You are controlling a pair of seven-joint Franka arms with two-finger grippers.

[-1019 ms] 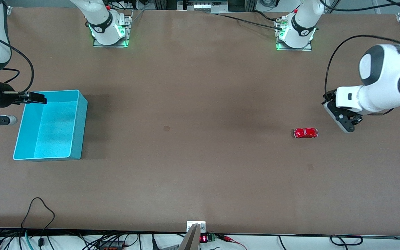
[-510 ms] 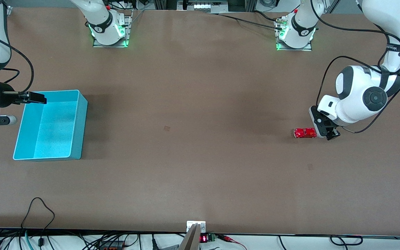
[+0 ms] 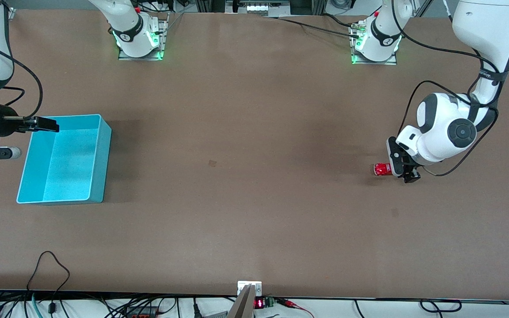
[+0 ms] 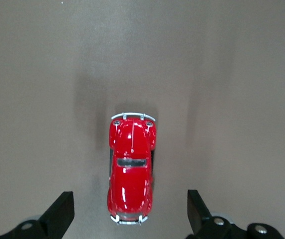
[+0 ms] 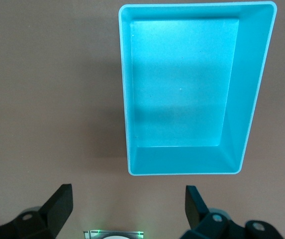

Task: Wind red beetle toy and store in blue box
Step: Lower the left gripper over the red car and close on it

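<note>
The left gripper's fingers end short of the red beetle toy's sides and would miss it if they closed now. The left gripper needs to move down about 4 cm first and then close on the toy.
The red beetle toy (image 3: 381, 169) stands on its wheels on the brown table toward the left arm's end. My left gripper (image 3: 402, 170) is open and low over the toy's end, covering part of it. In the left wrist view the toy (image 4: 131, 164) lies lengthwise between the two black fingers (image 4: 58, 215), which stand wide apart and do not touch it; the left gripper (image 4: 130, 219) is centred on its bumper end. The blue box (image 3: 100, 150) stands empty toward the right arm's end. My right gripper (image 3: 43, 125) waits open above the box (image 5: 254, 99).
The two arm bases (image 3: 137, 37) with green lights stand along the table edge farthest from the front camera. Cables (image 3: 49, 269) hang at the edge nearest the camera. A base plate with green light (image 5: 113, 234) shows under the right gripper (image 5: 127, 219).
The left arm has swung in and come down from beside the toy until its open gripper stands over the toy's end. The toy, the box and the right arm have not moved.
</note>
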